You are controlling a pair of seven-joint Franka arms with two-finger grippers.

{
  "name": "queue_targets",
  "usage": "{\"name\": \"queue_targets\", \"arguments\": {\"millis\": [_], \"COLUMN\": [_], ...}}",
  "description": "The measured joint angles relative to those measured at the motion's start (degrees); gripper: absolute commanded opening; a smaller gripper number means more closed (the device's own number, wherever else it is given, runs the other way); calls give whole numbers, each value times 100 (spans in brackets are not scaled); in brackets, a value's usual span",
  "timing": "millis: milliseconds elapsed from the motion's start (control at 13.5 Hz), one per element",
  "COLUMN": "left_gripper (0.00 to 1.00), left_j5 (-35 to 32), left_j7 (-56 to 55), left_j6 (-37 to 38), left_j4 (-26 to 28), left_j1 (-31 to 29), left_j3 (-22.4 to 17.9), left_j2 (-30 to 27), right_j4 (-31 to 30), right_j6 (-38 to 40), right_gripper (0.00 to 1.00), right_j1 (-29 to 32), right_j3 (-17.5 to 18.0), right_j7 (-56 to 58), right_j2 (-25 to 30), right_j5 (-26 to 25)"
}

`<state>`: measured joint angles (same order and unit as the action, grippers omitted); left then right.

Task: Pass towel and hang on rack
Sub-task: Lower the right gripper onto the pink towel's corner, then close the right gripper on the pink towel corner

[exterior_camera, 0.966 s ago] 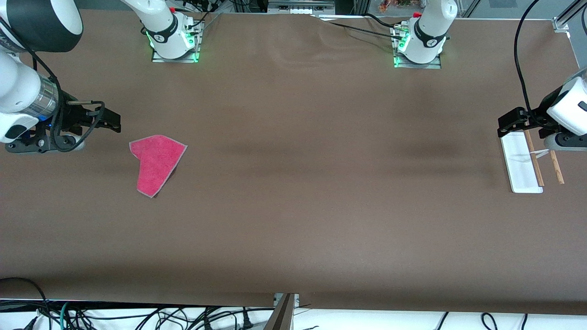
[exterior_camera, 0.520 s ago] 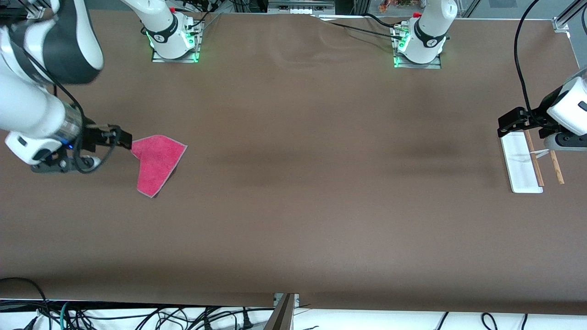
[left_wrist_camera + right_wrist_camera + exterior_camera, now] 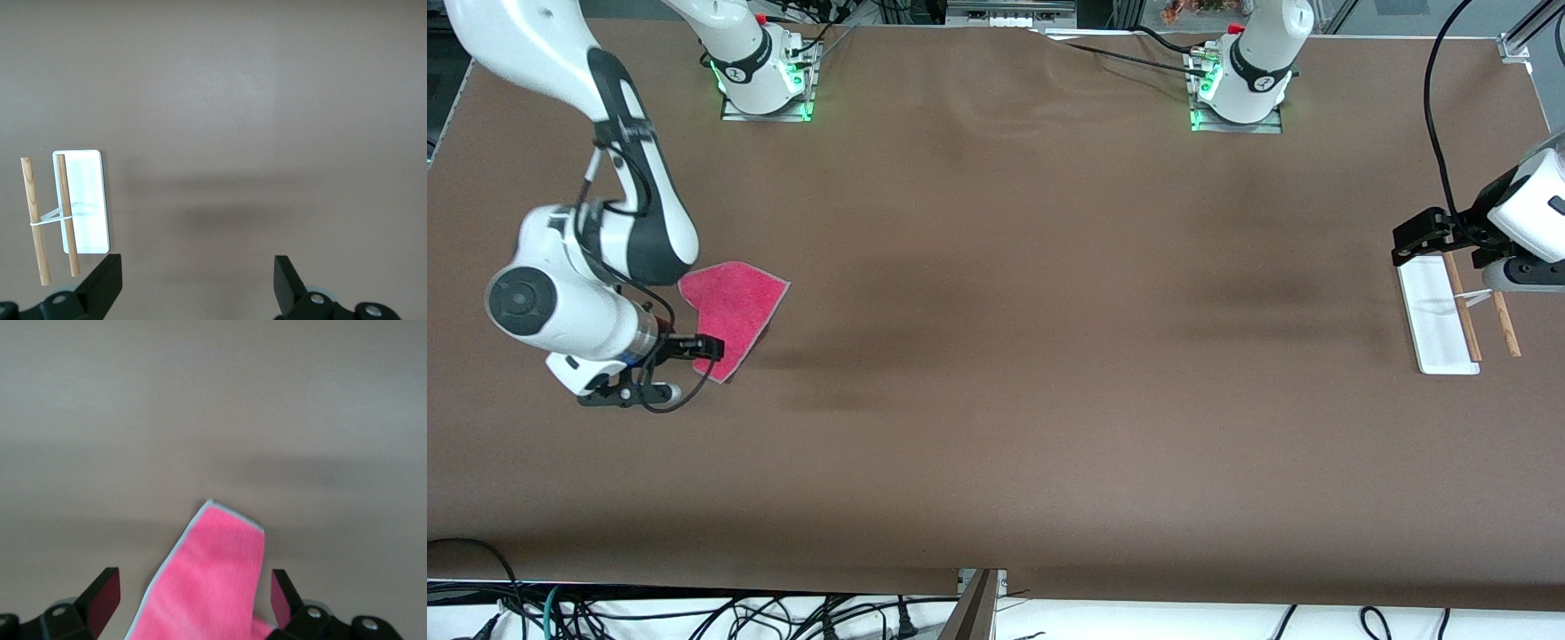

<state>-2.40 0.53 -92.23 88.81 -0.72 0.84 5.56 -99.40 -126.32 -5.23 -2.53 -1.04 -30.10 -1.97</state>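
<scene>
The right gripper picks up the towel by its narrow corner (image 3: 721, 372) next, since the towel spreads wide (image 3: 738, 302) across the table and tapers at one end.
The pink-red towel (image 3: 734, 307) lies crumpled flat on the brown table toward the right arm's end. My right gripper (image 3: 707, 347) hangs open over the towel's narrow corner nearest the front camera. In the right wrist view the towel (image 3: 213, 580) lies between and below the two spread fingers (image 3: 103, 593), and nothing is gripped. The rack (image 3: 1436, 320), a white base with two wooden rods (image 3: 1507, 324), stands at the left arm's end. My left gripper (image 3: 1414, 244) waits open over the rack's end nearest the bases. The left wrist view shows the rack (image 3: 90, 200) beside my open left gripper (image 3: 197, 287).
Brown cloth covers the whole table (image 3: 1032, 400). The two arm bases (image 3: 765, 80) stand along the edge farthest from the front camera. Cables hang below the table's near edge (image 3: 694, 613).
The right arm swung in from the table's end and came over the towel's near corner, wrist turned down. Its fingers stayed open. Towel, rack and left arm have not moved.
</scene>
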Motion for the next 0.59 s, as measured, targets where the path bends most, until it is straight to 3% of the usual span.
{"name": "queue_targets", "arguments": {"millis": [594], "left_gripper": [100], "left_j5": [0], "left_j7": [0], "left_j6": [1], "left_j4": [0], "left_j1": [0], "left_j3": [7], "left_j2": [0], "right_j4": [-392], "right_j6": [-863], "right_gripper": [96], "right_j1": [19], "right_j3": [0], "right_j7": [5], "right_j2": [-451], "right_j5": [0]}}
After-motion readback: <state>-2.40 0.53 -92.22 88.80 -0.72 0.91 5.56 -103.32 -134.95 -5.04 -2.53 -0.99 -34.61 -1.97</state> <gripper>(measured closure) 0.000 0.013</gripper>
